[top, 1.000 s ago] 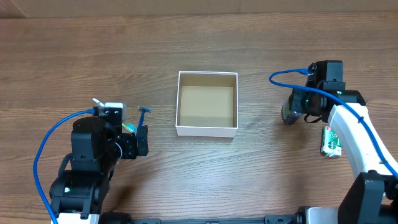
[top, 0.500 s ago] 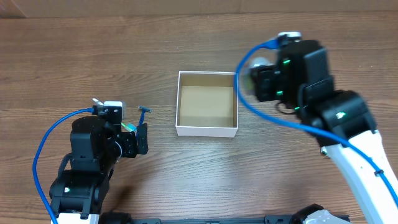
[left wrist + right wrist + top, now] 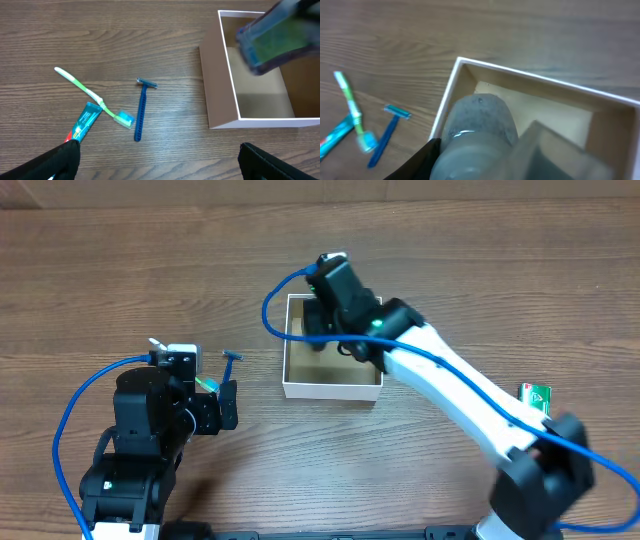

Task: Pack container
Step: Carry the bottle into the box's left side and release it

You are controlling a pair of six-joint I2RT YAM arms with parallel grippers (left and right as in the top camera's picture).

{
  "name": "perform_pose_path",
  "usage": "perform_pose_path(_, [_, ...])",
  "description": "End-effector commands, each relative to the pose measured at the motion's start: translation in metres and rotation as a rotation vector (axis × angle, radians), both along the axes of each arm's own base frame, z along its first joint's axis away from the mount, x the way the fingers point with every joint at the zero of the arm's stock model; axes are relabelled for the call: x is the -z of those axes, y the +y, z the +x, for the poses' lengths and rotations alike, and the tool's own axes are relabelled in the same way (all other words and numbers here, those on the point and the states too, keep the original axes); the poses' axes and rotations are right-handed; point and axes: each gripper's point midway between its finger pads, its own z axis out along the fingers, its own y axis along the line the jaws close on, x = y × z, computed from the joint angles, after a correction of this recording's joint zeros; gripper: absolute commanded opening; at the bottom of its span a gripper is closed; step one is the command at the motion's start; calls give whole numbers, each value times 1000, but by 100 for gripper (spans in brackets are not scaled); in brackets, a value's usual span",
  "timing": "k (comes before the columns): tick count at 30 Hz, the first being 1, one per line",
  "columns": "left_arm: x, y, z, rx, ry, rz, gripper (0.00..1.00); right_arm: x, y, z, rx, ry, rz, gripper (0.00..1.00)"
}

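Note:
My right gripper stays closed for now, since the frosted grey round bottle [image 3: 477, 125] hangs tilted above the box's sides and would fall if I opened it now. I should lower the gripper about 7 cm and move it about 3 cm outward first, then release the bottle into the box's left side.
The container [image 3: 333, 388] is a small square cardboard box with white walls and a brown inside, at the table's middle. It also shows in the left wrist view [image 3: 220, 80] and the right wrist view [image 3: 520, 75]. My right gripper [image 3: 320, 330] hangs over the box's far left corner, shut on a frosted grey round bottle [image 3: 477, 125]. The bottle is above the box's inside, near the left wall. My left gripper [image 3: 228, 405] is open and empty, left of the box, high over the table [image 3: 160, 170].
A green-and-white toothbrush [image 3: 90, 92], a toothpaste tube [image 3: 85, 122] and a blue razor [image 3: 141, 112] lie left of the box. A green packet [image 3: 536, 395] lies at the right. The right arm reaches across the table from the lower right.
My right arm has swung left from the table's right side to above the box, carrying the grey bottle. The left arm has not moved.

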Motion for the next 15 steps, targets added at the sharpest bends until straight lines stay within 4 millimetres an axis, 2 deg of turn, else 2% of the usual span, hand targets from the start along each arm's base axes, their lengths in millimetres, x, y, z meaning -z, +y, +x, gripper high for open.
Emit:
perform_pose_path(1, [-11, 2, 3, -14, -27, -2, 100, -3, 11, 19, 48, -41, 39, 4])
perform_pose_path(4, [-11, 2, 3, -14, -27, -2, 100, 13, 17, 34, 60, -69, 26, 4])
perform_pose_path(7, [-10, 2, 2, -14, -20, -2, 100, 26, 19, 37, 60, -57, 19, 4])
perform_pose_path(8, [-10, 2, 1, -14, -19, -2, 100, 27, 19, 36, 60, -54, 15, 8])
perform_pose_path(9, [-10, 2, 1, -14, -19, -2, 100, 29, 19, 35, 57, -46, 12, 19])
perform_pose_path(10, [-10, 2, 2, -14, -20, -2, 100, 29, 20, 34, 50, -39, 17, 36])
perform_pose_path(11, [-10, 2, 2, -14, -21, -2, 100, 30, 22, 31, 39, -27, 25, 45])
perform_pose_path(13, [-10, 2, 2, -14, -22, -2, 100, 34, 22, 27, 29, -3, 23, 76])
perform_pose_path(15, [-10, 2, 2, -14, -22, -2, 100, 33, 20, 24, 29, 5, 16, 93])
